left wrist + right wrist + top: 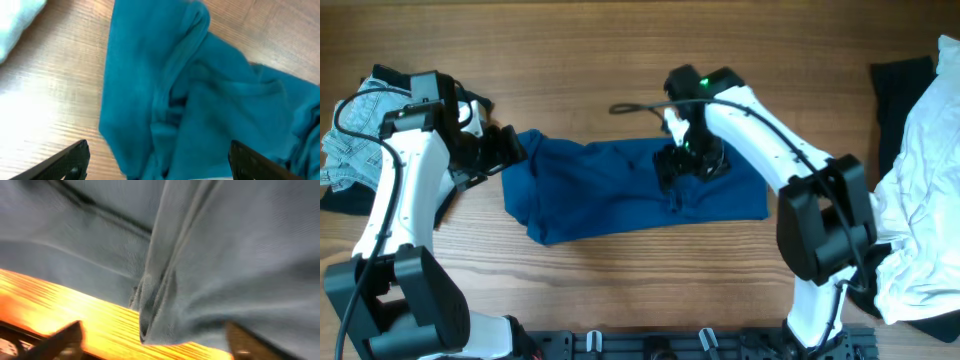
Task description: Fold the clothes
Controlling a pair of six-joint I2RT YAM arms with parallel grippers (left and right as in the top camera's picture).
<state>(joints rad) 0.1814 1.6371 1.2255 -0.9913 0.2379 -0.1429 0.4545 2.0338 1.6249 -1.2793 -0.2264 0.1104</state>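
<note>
Next, the left gripper takes hold of the deep-blue shirt by its bunched end [525, 191] nearest the denim shorts [362, 142] to fold it over the rest.
The deep-blue shirt [620, 190] lies crumpled in a wide band across the middle of the table. My left gripper [503, 152] hovers at its left end. In the left wrist view that gripper [160, 161] is open, its fingers [75, 157] far apart, with bunched blue folds [200, 100] below them. My right gripper [682, 165] sits low over the shirt's upper right part. Seen from the right wrist, it [155, 341] is open too, with a folded edge of the cloth [210, 270] lying between the fingertips and nothing pinched.
Pale denim shorts [348, 145] on a black garment [340, 200] lie at the far left. A white garment [925, 180] and another black one [900, 90] are heaped at the right edge. A dark cable [638, 105] loops behind the shirt.
</note>
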